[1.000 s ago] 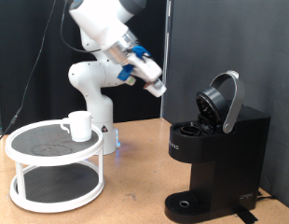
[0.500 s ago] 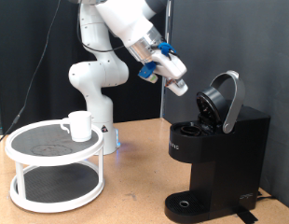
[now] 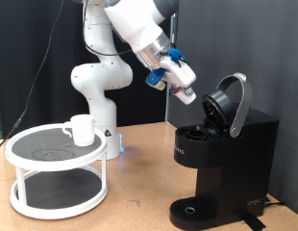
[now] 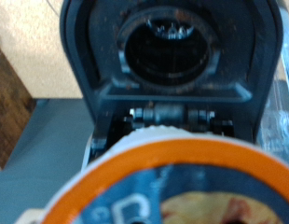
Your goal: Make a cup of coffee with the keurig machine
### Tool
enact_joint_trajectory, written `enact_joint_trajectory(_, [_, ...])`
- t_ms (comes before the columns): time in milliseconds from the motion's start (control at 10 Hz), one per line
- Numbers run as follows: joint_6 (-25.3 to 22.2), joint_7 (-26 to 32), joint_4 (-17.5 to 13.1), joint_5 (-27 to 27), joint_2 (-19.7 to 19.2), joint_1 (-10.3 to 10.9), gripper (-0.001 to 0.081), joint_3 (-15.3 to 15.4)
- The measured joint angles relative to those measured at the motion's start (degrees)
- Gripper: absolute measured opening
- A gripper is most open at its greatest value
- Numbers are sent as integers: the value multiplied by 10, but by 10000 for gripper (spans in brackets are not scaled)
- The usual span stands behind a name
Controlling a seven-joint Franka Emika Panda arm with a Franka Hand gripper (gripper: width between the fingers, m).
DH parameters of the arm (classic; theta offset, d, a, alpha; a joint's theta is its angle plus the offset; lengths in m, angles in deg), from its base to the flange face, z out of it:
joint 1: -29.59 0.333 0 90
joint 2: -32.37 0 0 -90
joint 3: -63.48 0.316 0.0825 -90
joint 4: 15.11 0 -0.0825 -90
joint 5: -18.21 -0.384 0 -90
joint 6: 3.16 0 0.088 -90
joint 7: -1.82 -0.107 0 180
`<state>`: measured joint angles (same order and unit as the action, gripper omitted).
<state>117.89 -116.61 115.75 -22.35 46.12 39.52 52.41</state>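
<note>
My gripper should lower the coffee pod before it lets go, because the pod is still a wide gap away from the open pod chamber.
The black keurig machine stands at the exterior view's right with its lid raised and the pod chamber open. My gripper hangs in the air just to the left of the raised lid and above the chamber. It is shut on a coffee pod, whose orange-rimmed top fills the near part of the wrist view. Past the pod, the wrist view shows the open lid. The white cup stands on the white two-tier stand at the left.
The arm's white base stands behind the stand. The machine's round drip tray is bare. A wooden table lies between stand and machine. Black curtains hang behind.
My gripper with the pod has swung from above the table's middle to the right, and now sits next to the open lid.
</note>
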Motion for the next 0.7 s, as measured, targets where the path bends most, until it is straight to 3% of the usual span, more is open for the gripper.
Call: enact_joint_trajectory(700, [99,-1,34,7,-45,0,310,49])
